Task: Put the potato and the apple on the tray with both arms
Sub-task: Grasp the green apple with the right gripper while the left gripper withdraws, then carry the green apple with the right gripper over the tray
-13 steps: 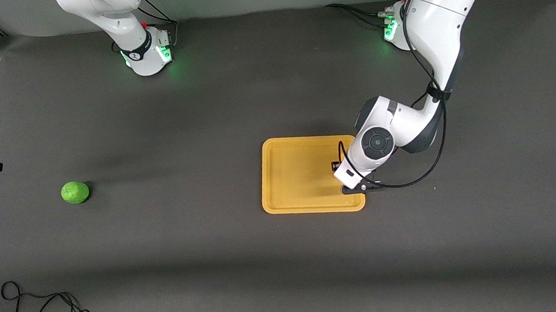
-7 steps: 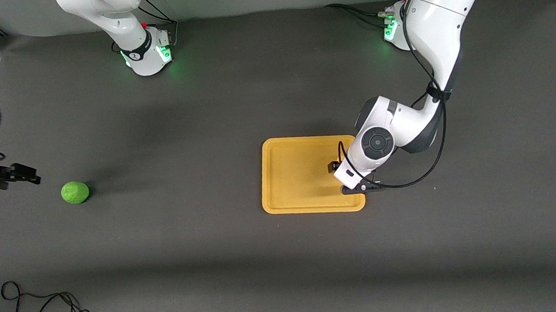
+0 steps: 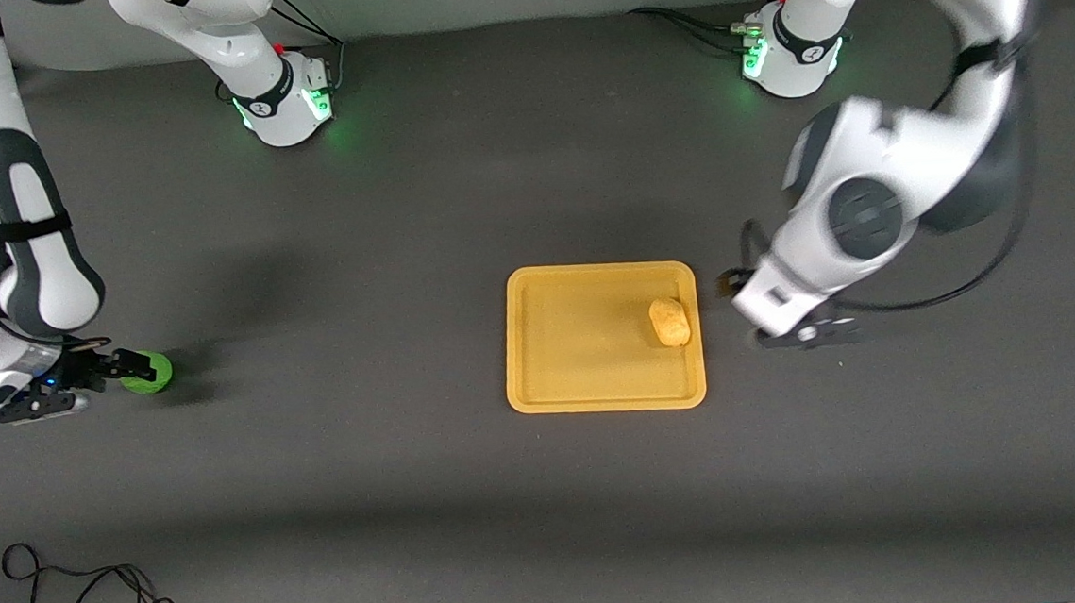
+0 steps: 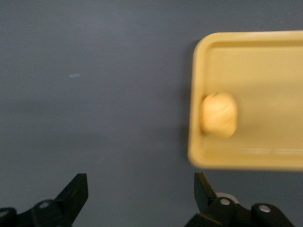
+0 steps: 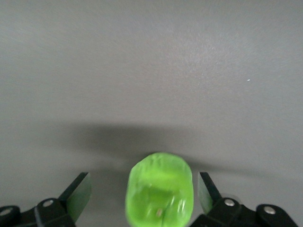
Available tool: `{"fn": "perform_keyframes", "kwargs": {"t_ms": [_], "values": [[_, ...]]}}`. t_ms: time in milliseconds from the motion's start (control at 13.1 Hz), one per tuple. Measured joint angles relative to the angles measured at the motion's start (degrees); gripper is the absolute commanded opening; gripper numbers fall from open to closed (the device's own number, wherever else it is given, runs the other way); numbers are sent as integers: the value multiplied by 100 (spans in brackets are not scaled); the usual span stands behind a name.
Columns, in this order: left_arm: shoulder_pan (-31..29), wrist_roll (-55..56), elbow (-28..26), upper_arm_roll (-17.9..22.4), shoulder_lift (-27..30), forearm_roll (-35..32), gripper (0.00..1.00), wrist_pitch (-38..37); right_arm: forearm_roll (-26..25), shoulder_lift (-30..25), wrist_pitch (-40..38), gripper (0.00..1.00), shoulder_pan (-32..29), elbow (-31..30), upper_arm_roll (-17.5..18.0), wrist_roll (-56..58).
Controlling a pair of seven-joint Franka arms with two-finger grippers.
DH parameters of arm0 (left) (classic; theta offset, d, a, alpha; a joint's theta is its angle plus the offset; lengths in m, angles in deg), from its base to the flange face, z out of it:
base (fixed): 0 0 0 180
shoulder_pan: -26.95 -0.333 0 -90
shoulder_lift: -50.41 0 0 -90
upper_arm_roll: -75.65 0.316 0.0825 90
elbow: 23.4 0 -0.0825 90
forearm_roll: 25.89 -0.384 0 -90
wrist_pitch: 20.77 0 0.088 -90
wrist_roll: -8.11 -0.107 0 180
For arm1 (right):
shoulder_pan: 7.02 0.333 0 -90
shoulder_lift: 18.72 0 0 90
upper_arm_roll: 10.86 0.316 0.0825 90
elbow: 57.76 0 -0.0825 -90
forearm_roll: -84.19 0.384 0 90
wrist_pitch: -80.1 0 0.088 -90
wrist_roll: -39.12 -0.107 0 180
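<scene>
I need to put the green apple on the tray (image 3: pixel 578 336), so next I should grab it around its rounded body (image 3: pixel 149 374) with my right gripper.
The yellow-tan potato (image 3: pixel 669 321) lies in the yellow-orange tray (image 3: pixel 578 336), at the tray's end toward the left arm. My left gripper (image 3: pixel 730 282) is open and empty, up over the bare table just beside that end of the tray. The left wrist view shows its gripper (image 4: pixel 140 190) with the fingers wide apart, the tray (image 4: pixel 265 61) and the potato (image 4: pixel 219 114). The round green object (image 3: pixel 149 372) sits on the table toward the right arm's end. My right gripper (image 3: pixel 131 367) is low and open, its fingers on either side of the round green object (image 5: pixel 159 189).
A black cable (image 3: pixel 104 597) lies coiled on the table near the front camera, at the right arm's end. The two arm bases (image 3: pixel 287 101) with green lights stand along the table's edge farthest from the front camera.
My left gripper let go of the potato on the tray and drew away toward the left arm's end. My right arm came into view and lowered its open gripper around the round green object.
</scene>
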Motion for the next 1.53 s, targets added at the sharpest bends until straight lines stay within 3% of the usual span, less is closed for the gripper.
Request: {"fn": "perform_keyframes", "kwargs": {"t_ms": [382, 458, 611, 688, 840, 993, 1146, 1299, 1528], "values": [[-860, -1391, -322, 43, 1424, 36, 100, -679, 56, 391, 169, 97, -98, 45, -35, 257], [-949, -1524, -502, 45, 1683, 42, 100, -695, 56, 395, 151, 85, -108, 44, -35, 271], [-1026, -1604, -1047, 49, 2269, 44, 100, -313, 56, 402, -3, 49, -107, 45, -35, 276], [-1029, -1610, -1488, 46, 2578, 45, 100, 114, 56, 402, -105, 40, -106, 47, -35, 277], [-1029, -1611, -2103, 35, 2852, 54, 100, 592, 56, 373, -232, 39, -82, 111, -38, 277], [-1031, -1619, -2299, 44, 2831, 85, 100, 729, 40, 242, -529, 39, 34, 328, -51, 277], [-1042, -1823, -2162, 157, 2694, 98, 100, 540, -280, -138, -1105, 39, 236, 706, -160, 142], [-1088, -2089, -1432, 243, 2276, 114, 100, -337, -843, -718, -2160, 39, 321, 1248, -206, -258], [-1153, -2184, -259, 283, 1543, 119, 100, -889, -1119, -1388, -3783, 39, 483, 2163, -209, -649]]}}
